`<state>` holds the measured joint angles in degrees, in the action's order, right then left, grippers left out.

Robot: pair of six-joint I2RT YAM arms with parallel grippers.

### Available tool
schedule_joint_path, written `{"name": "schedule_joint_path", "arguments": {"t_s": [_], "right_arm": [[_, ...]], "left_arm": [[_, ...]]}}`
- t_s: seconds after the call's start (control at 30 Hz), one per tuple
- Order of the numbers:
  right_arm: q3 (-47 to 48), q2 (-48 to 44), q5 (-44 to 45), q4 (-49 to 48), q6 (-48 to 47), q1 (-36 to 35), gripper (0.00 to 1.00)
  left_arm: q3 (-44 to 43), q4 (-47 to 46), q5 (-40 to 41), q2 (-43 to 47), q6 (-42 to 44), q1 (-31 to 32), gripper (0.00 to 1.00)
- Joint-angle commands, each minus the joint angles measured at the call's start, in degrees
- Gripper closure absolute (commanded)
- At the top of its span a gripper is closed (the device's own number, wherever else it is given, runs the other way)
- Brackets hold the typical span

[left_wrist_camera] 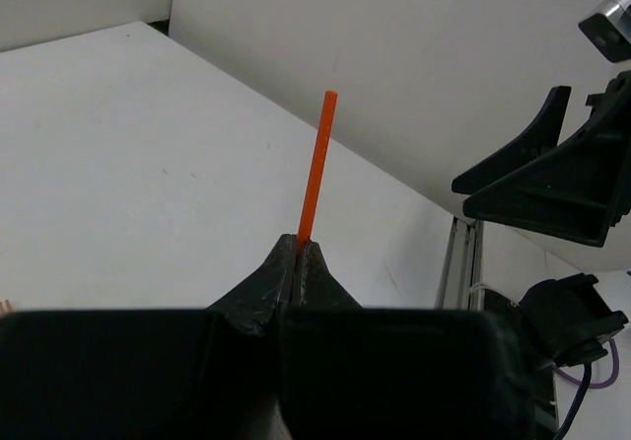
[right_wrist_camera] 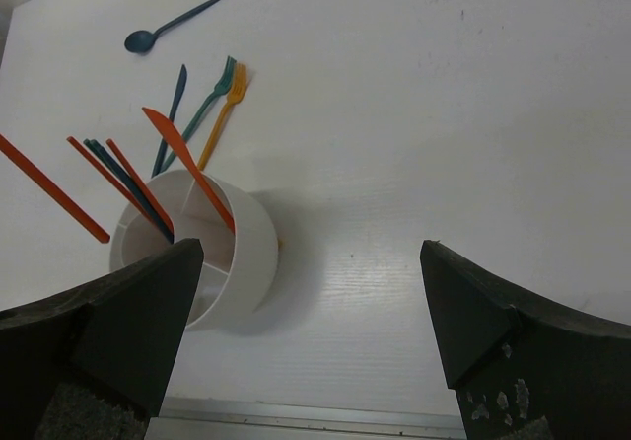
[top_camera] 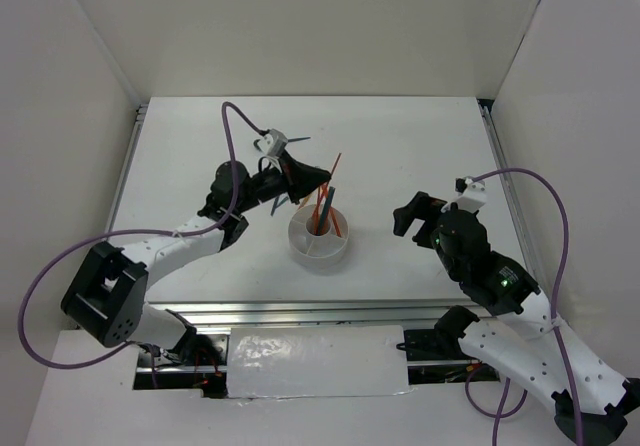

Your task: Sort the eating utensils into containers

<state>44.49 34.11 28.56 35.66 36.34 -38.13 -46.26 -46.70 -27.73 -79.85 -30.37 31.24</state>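
My left gripper keeps hold of the orange chopstick for now. It's still too high above the holder, so it's too early to let go: I should lower my left gripper about 7 cm and move it about 2 cm to the right first, then open.
My left gripper (top_camera: 320, 184) is shut on an orange chopstick (top_camera: 335, 164) and holds it high above the round white holder (top_camera: 302, 250). In the left wrist view the chopstick (left_wrist_camera: 315, 164) sticks up from the closed gripper (left_wrist_camera: 298, 247). The holder (right_wrist_camera: 251, 253) contains orange and dark teal chopsticks (right_wrist_camera: 128, 182) and an orange knife-like piece (right_wrist_camera: 187, 169). A blue spoon (right_wrist_camera: 173, 24), a teal fork (right_wrist_camera: 205, 111), an orange fork (right_wrist_camera: 222, 116) and a dark teal piece (right_wrist_camera: 171, 119) lie on the table behind it. My right gripper (top_camera: 412, 212) is open and empty, right of the holder.
White walls enclose the table (top_camera: 420, 146) at the back and both sides. A metal rail (right_wrist_camera: 296, 415) runs along the near edge. In the top view my left arm (top_camera: 180, 241) covers most of the loose utensils.
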Motion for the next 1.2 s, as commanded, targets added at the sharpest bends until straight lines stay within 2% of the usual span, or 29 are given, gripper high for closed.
{"name": "schedule_joint_path", "arguments": {"t_s": [0.0,0.4,0.6,0.87,0.97,1.0,1.03,1.07,1.17], "right_arm": [[1.83,-0.27,2.29,0.9,-0.39,-0.63,0.0],[1.48,-0.53,2.29,1.25,-0.13,-0.54,0.0],[1.74,-0.45,2.38,1.43,-0.04,-0.54,0.0],[1.13,-1.06,2.56,1.7,0.14,-0.54,0.0],[0.95,-0.97,2.38,1.34,-0.04,-0.54,0.0],[0.95,-0.8,2.38,1.34,-0.04,-0.54,0.0],[0.95,-0.71,2.29,1.17,-0.04,-0.54,0.0],[0.95,-0.62,2.21,1.17,-0.04,-0.54,0.0],[1.04,-0.36,2.12,0.82,-0.21,-0.46,0.0]], "left_arm": [[0.38,-11.48,-2.69,-1.35,-1.36,1.01,1.0],[2.67,-11.49,-5.31,-5.13,1.8,1.45,1.0],[3.63,-14.91,-6.46,-8.47,1.19,1.45,1.0],[2.93,-12.29,-6.99,-9.54,2.77,1.45,0.99],[2.58,-9.74,-6.64,-8.57,3.82,1.45,0.85],[2.58,-7.99,-6.47,-8.3,4.44,1.45,0.73],[2.58,-7.45,-6.03,-7.78,4.53,1.45,0.68],[3.01,-7.1,-5.59,-7.25,4.7,1.45,0.58],[3.81,-5.25,-3.22,-5.05,6.02,1.45,0.43]]}}
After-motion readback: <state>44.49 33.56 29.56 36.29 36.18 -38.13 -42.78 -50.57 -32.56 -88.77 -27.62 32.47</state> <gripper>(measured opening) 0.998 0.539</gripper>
